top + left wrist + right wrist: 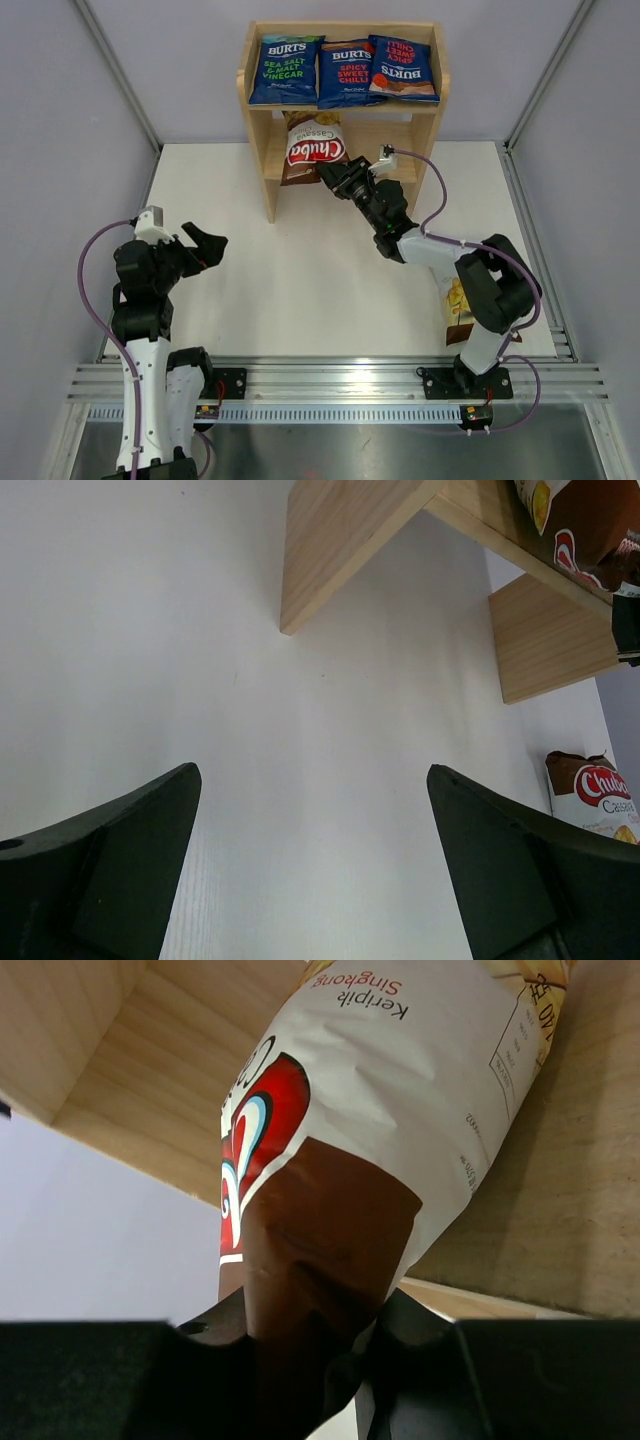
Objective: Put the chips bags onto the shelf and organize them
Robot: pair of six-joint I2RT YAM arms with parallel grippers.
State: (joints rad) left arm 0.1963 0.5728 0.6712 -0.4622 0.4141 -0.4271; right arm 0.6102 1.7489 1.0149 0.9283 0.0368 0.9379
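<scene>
The Chuba bag's brown end juts past the lower shelf's front edge, so if my right gripper opened now, the bag would end crooked, overhanging that edge. I should move my right gripper about 5 cm to the left and about 4 cm outward first, then let go of the bag.
Three dark blue BURTS bags (343,70) lie side by side on the top tier of the wooden shelf (258,110). My right gripper (335,175) is shut on the brown end of a Chuba bag (310,147), which reaches into the lower tier; in the right wrist view the bag (340,1190) fills the middle between the fingers. A second Chuba bag (456,305) lies on the table behind the right arm and shows in the left wrist view (595,792). My left gripper (205,247) is open and empty over the table's left side.
The white table (290,290) is bounded by grey walls with metal posts at left and right. The shelf's left side panel (340,540) and right side panel (545,640) stand on the table ahead of the left gripper.
</scene>
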